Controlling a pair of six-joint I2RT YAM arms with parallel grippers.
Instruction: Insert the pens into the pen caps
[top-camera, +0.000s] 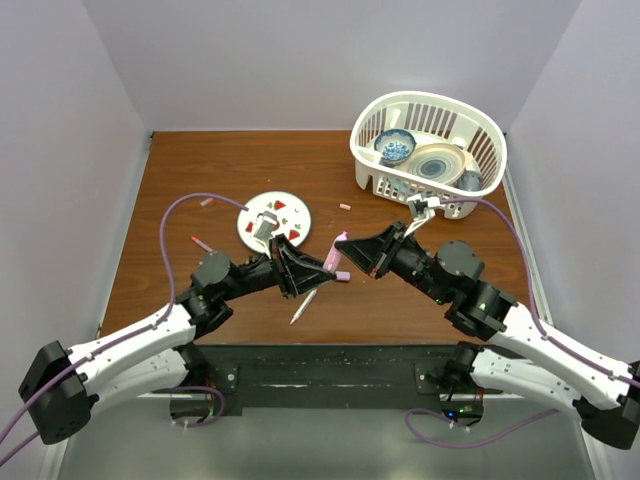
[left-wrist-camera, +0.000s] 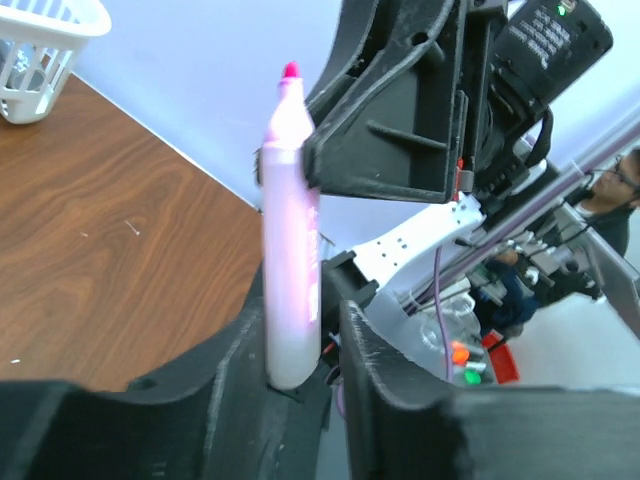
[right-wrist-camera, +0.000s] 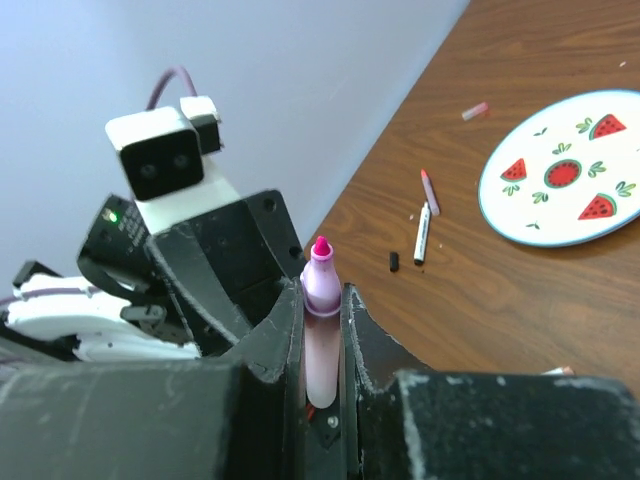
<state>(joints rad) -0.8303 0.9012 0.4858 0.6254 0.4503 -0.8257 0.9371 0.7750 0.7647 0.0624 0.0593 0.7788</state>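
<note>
My left gripper grabs the pale pink pen by its blunt end (top-camera: 331, 266) (left-wrist-camera: 293, 352) next, since the magenta tip stays free to insert into its cap.
A thicker pale pink pen (top-camera: 342, 250) with a magenta tip is held up between both grippers at mid-table. My right gripper (right-wrist-camera: 322, 300) is shut on the pink pen (right-wrist-camera: 321, 330), tip sticking out past the fingertips. My left gripper (left-wrist-camera: 305, 340) stands around the pen's (left-wrist-camera: 291, 230) blunt end: the pen lies against one finger and a gap shows to the other. A white pen (top-camera: 304, 305) lies near the front edge and also shows in the right wrist view (right-wrist-camera: 421, 232). A thin reddish pen (top-camera: 200, 243) lies at the left. A dark cap (right-wrist-camera: 394, 260) and a pale cap (right-wrist-camera: 476, 110) lie on the table.
A white plate with watermelon prints (top-camera: 295, 218) sits left of centre. A white basket (top-camera: 497, 140) holding bowls stands at the back right. A small pink cap (top-camera: 344, 207) lies between them, another (top-camera: 207, 202) at the far left.
</note>
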